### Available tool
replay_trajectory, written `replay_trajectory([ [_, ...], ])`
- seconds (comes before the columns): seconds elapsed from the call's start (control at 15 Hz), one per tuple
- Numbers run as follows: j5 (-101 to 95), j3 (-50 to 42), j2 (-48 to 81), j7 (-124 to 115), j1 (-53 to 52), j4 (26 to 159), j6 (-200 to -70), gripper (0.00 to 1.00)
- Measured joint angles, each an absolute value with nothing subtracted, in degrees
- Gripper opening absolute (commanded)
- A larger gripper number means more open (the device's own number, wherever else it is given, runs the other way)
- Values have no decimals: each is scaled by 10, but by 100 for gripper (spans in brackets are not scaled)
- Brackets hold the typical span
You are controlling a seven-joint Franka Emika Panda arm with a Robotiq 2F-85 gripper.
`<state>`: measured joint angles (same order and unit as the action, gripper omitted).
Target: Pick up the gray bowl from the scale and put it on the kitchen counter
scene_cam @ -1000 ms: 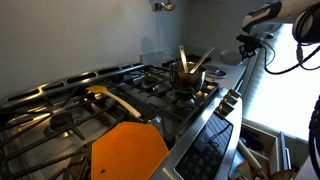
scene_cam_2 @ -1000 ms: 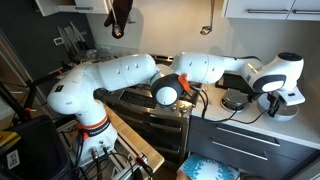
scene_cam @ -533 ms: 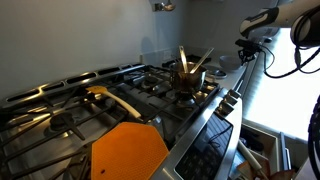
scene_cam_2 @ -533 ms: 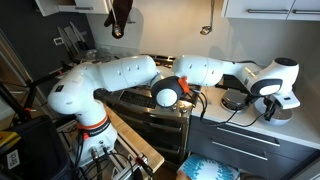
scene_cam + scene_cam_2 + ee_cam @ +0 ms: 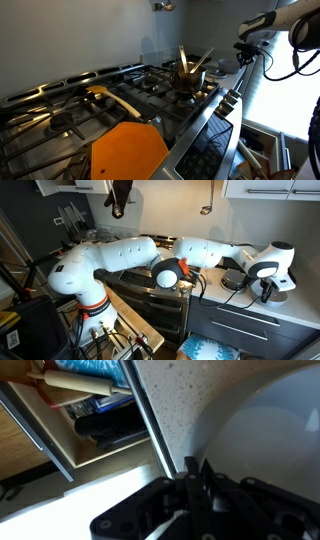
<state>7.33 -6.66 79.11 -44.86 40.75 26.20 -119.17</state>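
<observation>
I should release the gray bowl now, low over flat, open counter beside the round silver scale.
The gray bowl fills the right of the wrist view as a pale curved surface over the speckled kitchen counter. My gripper has its two dark fingers pinched together on the bowl's near rim. In an exterior view the gripper hangs low over the counter, right of a round silver scale, with the bowl just beside it. It also shows at the far end of the stove in an exterior view.
A brown pot with wooden utensils stands on the black gas stove. An orange board lies near the front. An open drawer with items is below the counter edge. Cables hang by the arm.
The gripper and wrist have sunk lower and shifted a little toward the round silver scale, still holding the bowl's rim.
</observation>
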Motion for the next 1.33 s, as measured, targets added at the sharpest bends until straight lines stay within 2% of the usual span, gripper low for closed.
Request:
replay_trajectory([
  [0.07,73,-67,791,-446,407,262,-1192,2],
  [0.13,73,-67,791,-443,407,262,-1192,27],
  [0.27,73,-66,791,-434,407,262,-1192,38],
  [0.8,76,-54,781,-392,400,259,-1199,97],
  [0.87,76,-54,775,-391,398,259,-1192,100],
  [1.07,72,-58,754,-373,387,259,-1159,100],
  [1.33,71,-58,724,-319,365,260,-1052,100],
])
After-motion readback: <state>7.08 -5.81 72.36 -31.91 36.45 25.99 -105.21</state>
